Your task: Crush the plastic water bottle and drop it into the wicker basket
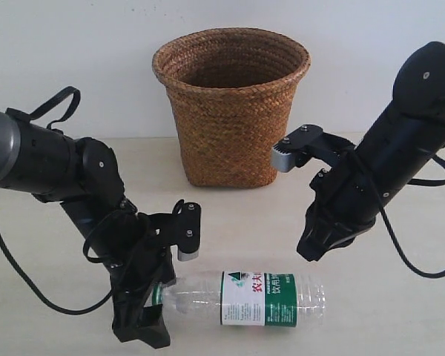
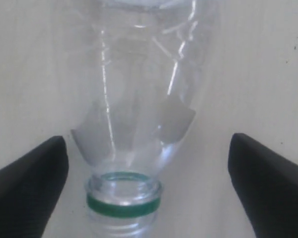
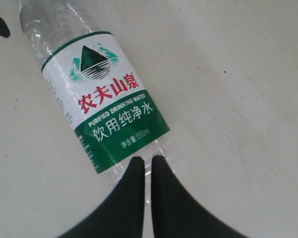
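Observation:
My left gripper should close on the green neck ring now. My fingers are on either side of it.
The plastic water bottle lies on its side on the table, uncrushed, with its green-and-white label facing up. My left gripper is low at the bottle's neck end and open. Its black fingers stand wide on either side of the green neck ring without touching it. My right gripper hangs a little above the bottle's base end, shut, with only a thin slit between its fingertips and nothing held. The wicker basket stands upright behind the bottle at the back middle.
The pale table runs to a white wall behind the basket. Black cables loop from both arms, one beside the left arm and one at the right.

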Tool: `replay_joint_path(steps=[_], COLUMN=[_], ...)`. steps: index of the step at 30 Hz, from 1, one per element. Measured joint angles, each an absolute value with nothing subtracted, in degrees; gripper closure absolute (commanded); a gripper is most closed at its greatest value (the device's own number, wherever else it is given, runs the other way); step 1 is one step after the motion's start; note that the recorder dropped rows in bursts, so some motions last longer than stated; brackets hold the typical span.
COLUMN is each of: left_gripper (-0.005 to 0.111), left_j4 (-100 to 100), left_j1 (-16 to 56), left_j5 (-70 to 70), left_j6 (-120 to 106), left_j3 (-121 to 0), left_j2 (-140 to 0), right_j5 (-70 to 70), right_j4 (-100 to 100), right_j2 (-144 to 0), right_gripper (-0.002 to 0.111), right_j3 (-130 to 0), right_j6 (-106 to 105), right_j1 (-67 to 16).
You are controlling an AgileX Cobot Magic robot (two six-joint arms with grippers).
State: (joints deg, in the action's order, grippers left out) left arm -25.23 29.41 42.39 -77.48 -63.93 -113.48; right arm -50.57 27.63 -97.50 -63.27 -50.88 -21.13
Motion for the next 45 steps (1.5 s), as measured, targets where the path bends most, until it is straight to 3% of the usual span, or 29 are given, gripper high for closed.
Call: replay_joint_path(steps=[4,6,9,10,23,31,45], left_gripper=[0.045,0.06,0.096,0.102,0.103,0.103,0.103], left_j4=[-25.23,-25.23,-25.23,-25.11,-24.86,-24.86,-23.58], left_j1=[29.56,29.65,29.65,29.65,29.65,29.65,29.65], left_j5=[42.15,41.81,41.68,41.68,41.68,41.68,40.6], left_j6=[-77.65,-77.65,-77.65,-77.65,-75.92,-75.79,-75.95], left_j3=[-63.93,-63.93,-63.93,-63.93,-63.93,-63.93,-63.93], left_j2=[-114.12,-114.12,-114.12,-114.12,-114.12,-114.12,-114.3], right_j5=[-50.57,-50.57,-50.57,-50.57,-53.95,-51.63,-56.43], right_j4=[27.63,27.63,27.63,27.63,34.87,35.36,35.98], right_j2=[-97.5,-97.5,-97.5,-97.5,-98.05,-105.58,-118.94], right_gripper=[0.108,0.108,0.108,0.108,0.108,0.108,0.108], right_j3=[-63.27,-63.27,-63.27,-63.27,-63.3,-63.96,-72.31], right_j6=[-50.88,-50.88,-50.88,-50.88,-44.14,-40.33,-34.2], right_j1=[-21.13,-21.13,-21.13,-21.13,-21.89,-26.74,-27.97])
